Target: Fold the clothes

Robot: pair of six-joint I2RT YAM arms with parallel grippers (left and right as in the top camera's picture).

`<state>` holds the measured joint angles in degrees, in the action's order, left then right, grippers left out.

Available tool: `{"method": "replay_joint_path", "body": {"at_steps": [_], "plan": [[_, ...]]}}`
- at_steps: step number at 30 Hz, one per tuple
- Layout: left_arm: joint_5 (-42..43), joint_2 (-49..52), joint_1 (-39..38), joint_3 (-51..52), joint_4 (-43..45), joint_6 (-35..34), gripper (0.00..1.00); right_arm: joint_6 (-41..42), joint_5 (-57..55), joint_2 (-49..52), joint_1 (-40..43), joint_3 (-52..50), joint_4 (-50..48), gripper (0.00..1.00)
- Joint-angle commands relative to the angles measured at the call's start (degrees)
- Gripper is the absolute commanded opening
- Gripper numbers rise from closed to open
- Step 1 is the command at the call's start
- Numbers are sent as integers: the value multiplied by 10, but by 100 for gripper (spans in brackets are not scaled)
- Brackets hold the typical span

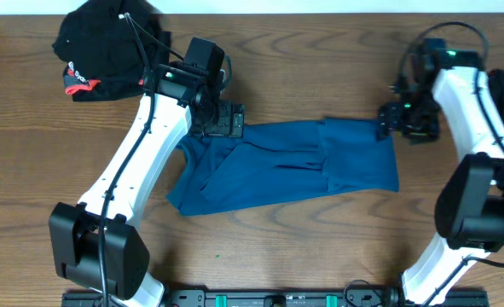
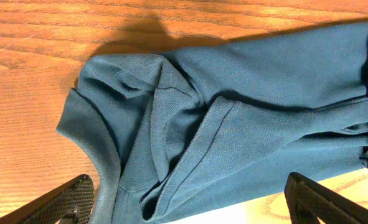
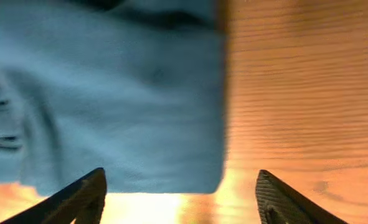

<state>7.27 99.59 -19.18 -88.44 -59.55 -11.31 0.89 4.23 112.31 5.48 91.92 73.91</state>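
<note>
Next, the right gripper should grab the teal-blue shirt (image 1: 286, 166) by its right end (image 1: 394, 173) to drag the whole shirt to the right across the table.
The clothes in play are a teal-blue shirt (image 1: 286, 166), lying partly folded and rumpled across the middle of the table. My left gripper (image 1: 228, 126) hovers open over its upper left end. In the left wrist view the wrinkled collar and sleeve folds of the shirt (image 2: 233, 124) lie beneath the left gripper (image 2: 190, 180), with nothing between the fingers. My right gripper (image 1: 390, 119) is at the shirt's upper right corner. It stands open (image 3: 180, 173), and the shirt's edge (image 3: 109, 93) lies flat on the wood below it, not held.
A black garment with red-and-white trim (image 1: 107, 47) lies bunched at the table's far left corner, behind the left arm. Bare wooden table (image 1: 320, 247) surrounds the shirt. Both arm bases stand at the near edge.
</note>
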Motion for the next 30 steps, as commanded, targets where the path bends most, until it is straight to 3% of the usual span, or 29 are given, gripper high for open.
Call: {"method": "replay_joint_path", "body": {"at_steps": [1,11,30], "plan": [[-5,-3,2,3,-1,6,98,-71,50,-14,34,-37,-25,76],[-5,-3,2,3,-1,5,98,-150,238,-14,116,-167,-164,78],[-5,-3,2,3,-1,5,98,-146,314,-13,128,-304,-264,80]]}}
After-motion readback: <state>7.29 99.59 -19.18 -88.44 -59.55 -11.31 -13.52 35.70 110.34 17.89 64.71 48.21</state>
